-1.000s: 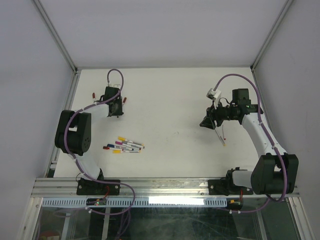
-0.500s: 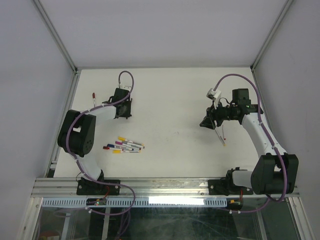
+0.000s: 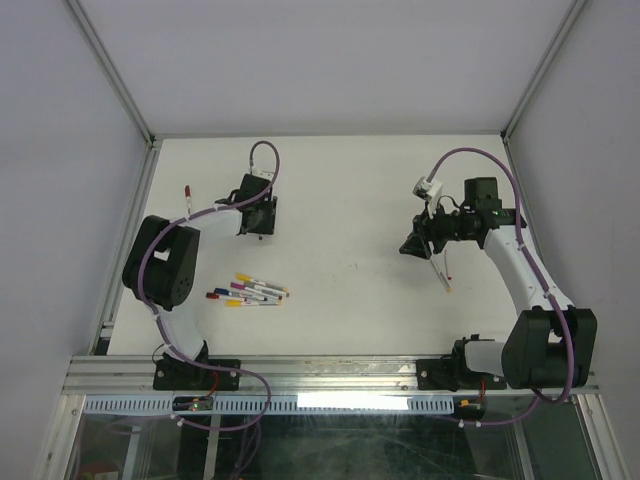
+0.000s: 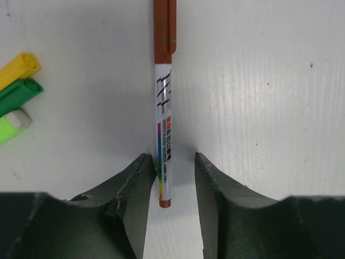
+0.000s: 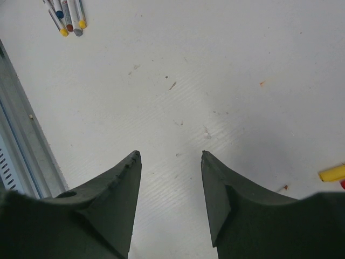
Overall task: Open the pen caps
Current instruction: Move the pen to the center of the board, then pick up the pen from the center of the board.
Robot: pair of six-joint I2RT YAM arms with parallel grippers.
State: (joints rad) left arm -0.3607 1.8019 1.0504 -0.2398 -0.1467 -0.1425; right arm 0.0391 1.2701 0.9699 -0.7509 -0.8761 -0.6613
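My left gripper's fingers reach only the tail end of the pen's body in the left wrist view. They should move about 4 cm outward to the pen's striped middle next, before closing on the pen.
In the left wrist view a pen with a white barrel (image 4: 163,129) and a maroon cap (image 4: 164,32) lies on the table. Its tail end sits between the jaws of my left gripper (image 4: 170,156), against the left finger; the jaws stand wider than the barrel, so the gripper is open. My left gripper (image 3: 258,222) is at the far left of the table. My right gripper (image 5: 170,156) is open and empty above bare table; it is at the right in the top view (image 3: 415,245). Several capped pens (image 3: 250,291) lie in a cluster at the near left.
A yellow cap (image 4: 20,66), a green cap (image 4: 21,93) and a light green piece (image 4: 9,125) lie left of my left gripper. A small red piece (image 3: 187,189) lies at the far left. A pen (image 3: 441,272) lies just near of my right gripper. Metal frame rails border the table.
My left gripper has moved to the right along the far part of the table. The right arm has not moved.
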